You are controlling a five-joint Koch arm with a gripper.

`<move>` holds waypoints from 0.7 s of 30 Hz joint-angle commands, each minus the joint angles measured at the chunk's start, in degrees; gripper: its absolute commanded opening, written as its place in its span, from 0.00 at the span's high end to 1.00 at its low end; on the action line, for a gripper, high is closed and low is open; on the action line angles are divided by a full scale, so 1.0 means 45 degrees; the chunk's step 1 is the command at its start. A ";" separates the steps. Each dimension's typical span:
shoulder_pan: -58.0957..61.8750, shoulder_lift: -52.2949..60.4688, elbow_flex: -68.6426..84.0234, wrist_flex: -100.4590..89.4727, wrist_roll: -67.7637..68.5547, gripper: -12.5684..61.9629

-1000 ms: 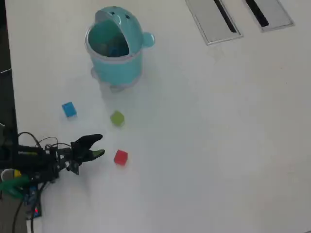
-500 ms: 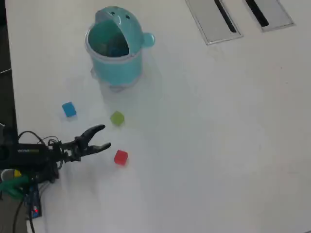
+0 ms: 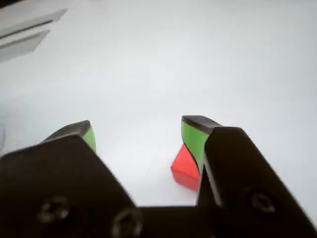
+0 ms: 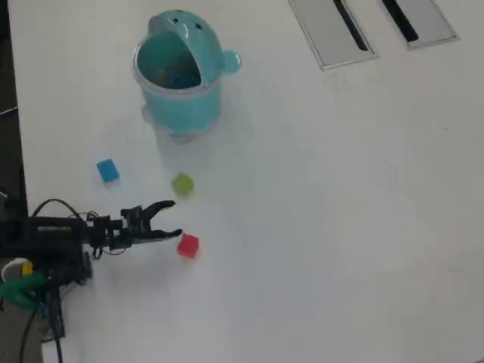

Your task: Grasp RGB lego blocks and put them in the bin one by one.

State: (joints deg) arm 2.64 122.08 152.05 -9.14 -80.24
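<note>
The red lego block needs to go in the bin (image 4: 181,72), so I will have my gripper grab the block by its opposite sides next.
On the white table a red block (image 4: 188,245) lies just right of my gripper (image 4: 172,218), which is open. In the wrist view the red block (image 3: 184,165) sits low on the table against the inner side of the right green-padded finger (image 3: 194,140), partly hidden by it; the left finger (image 3: 88,135) stands well apart. A yellow-green block (image 4: 182,184) lies above the gripper in the overhead view, and a blue block (image 4: 107,170) farther left. The teal bin (image 4: 181,72) stands at the upper left with its lid tipped back.
Two flat grey panels with black slots (image 4: 333,32) lie at the table's top right edge, also faint at the upper left of the wrist view as panels (image 3: 27,34). The table's left edge runs near the arm's base (image 4: 45,242).
The arm has reached right towards the red block, and the jaws have stayed open. The blocks and the bin have not moved.
</note>
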 commanded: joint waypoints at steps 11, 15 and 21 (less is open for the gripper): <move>0.0996 -0.2129 -0.2637 0.2383 -0.3066 0.41; 0.1289 -0.2832 -0.2852 0.2402 -0.3320 0.41; 0.1680 -0.4121 -0.3184 0.2422 -0.3711 0.41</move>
State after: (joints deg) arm 10.20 103.89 142.65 1.93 -95.19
